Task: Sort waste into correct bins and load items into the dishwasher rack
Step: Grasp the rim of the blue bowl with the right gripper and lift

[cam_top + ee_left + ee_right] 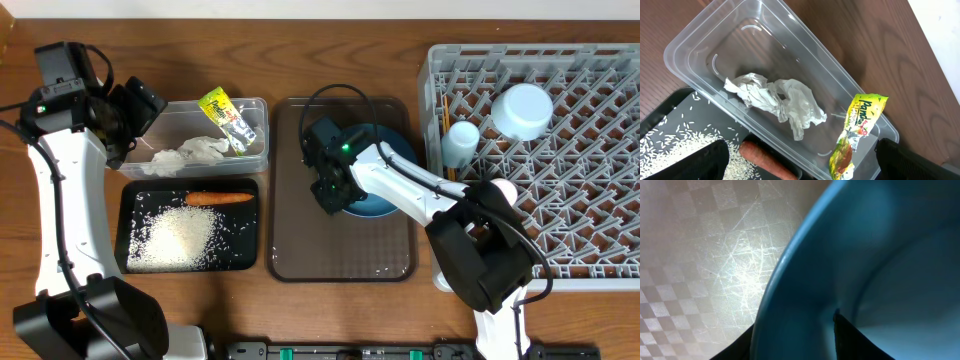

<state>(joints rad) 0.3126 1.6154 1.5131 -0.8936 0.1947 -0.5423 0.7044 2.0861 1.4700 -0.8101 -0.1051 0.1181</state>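
My right gripper should next tip the bowl upside down into the dishwasher rack, so it should grab the rim of the round blue bowl (372,207) with one finger inside and one outside.
The round blue bowl (372,207) (875,265) lies on the brown serving tray (300,250). My right gripper (330,195) (794,322) is open and straddles its left rim, one finger outside and one inside. My left gripper (135,110) (802,162) hangs wide open and empty over the clear tub (255,105) (695,35), which holds crumpled white paper (190,152) (777,97) and the yellow-green wrapper (228,120) (857,127). The black tray (135,195) holds the carrot (218,198) (765,159) and rice (180,238) (670,147).
The grey dishwasher rack (600,150) fills the right side, with the white bowl (522,110) and light blue cup (461,140) upside down in it. My right arm reaches from the front right across the brown tray's right half.
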